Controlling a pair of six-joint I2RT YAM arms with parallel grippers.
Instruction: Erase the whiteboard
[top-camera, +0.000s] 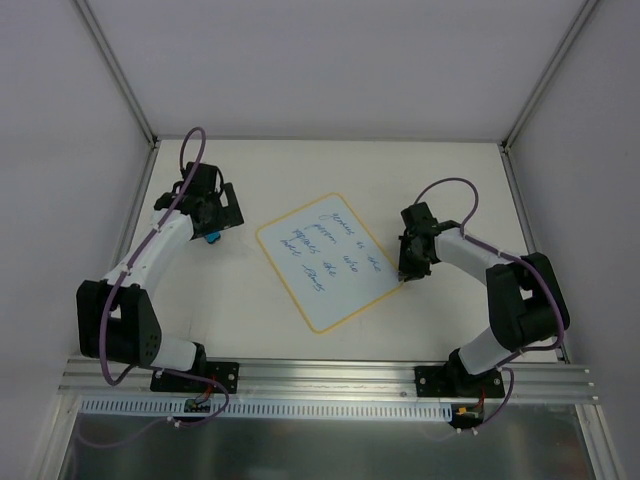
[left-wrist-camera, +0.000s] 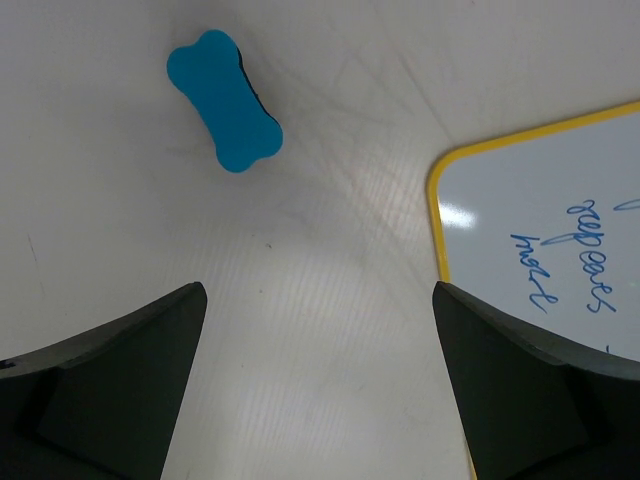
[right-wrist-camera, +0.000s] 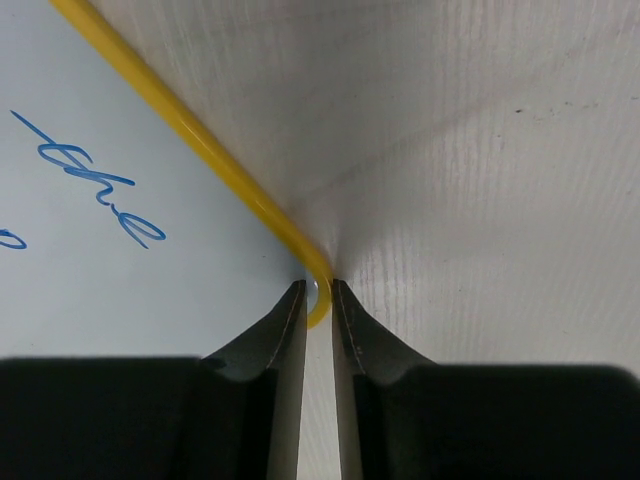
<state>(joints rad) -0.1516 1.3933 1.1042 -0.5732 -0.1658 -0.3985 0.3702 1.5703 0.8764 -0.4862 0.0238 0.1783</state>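
The blue bone-shaped eraser's dark bottom should stay free to erase the whiteboard (top-camera: 330, 260), so my left gripper should next grab the eraser across its narrow middle.
The whiteboard (top-camera: 330, 260) lies tilted in the middle of the table, pale with a yellow border and blue handwriting. My right gripper (top-camera: 408, 272) is at its right corner. In the right wrist view the whiteboard (right-wrist-camera: 100, 300) has its rounded yellow corner pinched between the nearly closed jaws of the right gripper (right-wrist-camera: 318, 287). My left gripper (top-camera: 222, 215) is open and empty left of the board. A blue bone-shaped eraser (top-camera: 213, 238) lies on the table beside it. In the left wrist view the eraser (left-wrist-camera: 225, 100) lies ahead and left of the open left gripper (left-wrist-camera: 320, 300), and the whiteboard (left-wrist-camera: 560, 210) is to the right.
White walls with metal posts (top-camera: 120, 75) enclose the table on three sides. An aluminium rail (top-camera: 330, 375) with both arm bases runs along the near edge.
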